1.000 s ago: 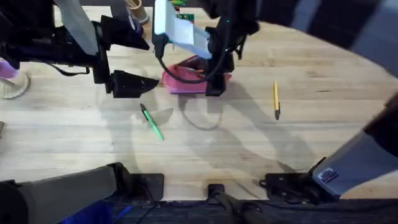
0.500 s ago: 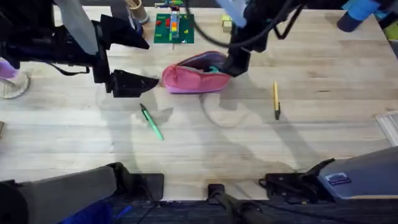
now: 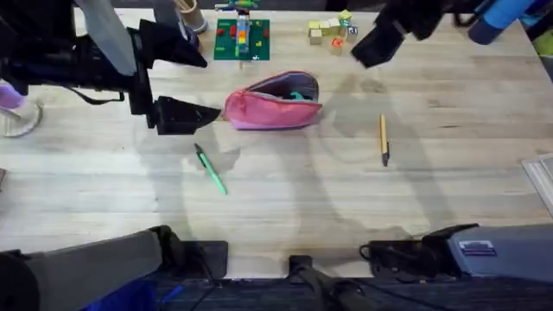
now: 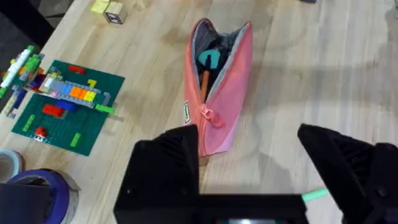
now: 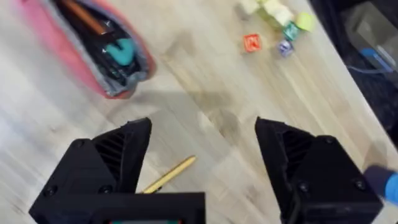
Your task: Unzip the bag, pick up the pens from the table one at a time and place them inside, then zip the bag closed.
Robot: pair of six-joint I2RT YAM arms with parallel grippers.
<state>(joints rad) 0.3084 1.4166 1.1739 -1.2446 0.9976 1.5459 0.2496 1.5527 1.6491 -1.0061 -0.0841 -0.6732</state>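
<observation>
The yellow pen needs to go inside the open pink bag (image 3: 272, 104), so I will grab the pen's body with my right gripper next, leaving its plain end (image 3: 383, 127) sticking out.
The pink bag (image 3: 272, 104) lies on the table (image 3: 285, 199) with its zipper open; a teal thing and an orange one show inside it (image 4: 217, 87) (image 5: 93, 43). The green pen (image 3: 210, 168) lies in front of the bag on the left. The yellow pen (image 3: 384, 138) lies to the right (image 5: 171, 174). My left gripper (image 3: 194, 82) hangs open just left of the bag's end (image 4: 249, 155). My right gripper (image 3: 376, 43) is raised beyond the bag's right end, open with nothing between its fingers (image 5: 202, 162).
A green building-block plate (image 3: 242, 39) with bricks lies behind the bag. Small loose blocks (image 3: 328, 30) sit at the back right. A cup (image 3: 186, 13) stands at the back left. A blue object (image 3: 497, 17) is in the far right corner.
My right arm has drawn away from the bag, up and to the back right, leaving the bag lying open. My left arm and both pens have not moved.
</observation>
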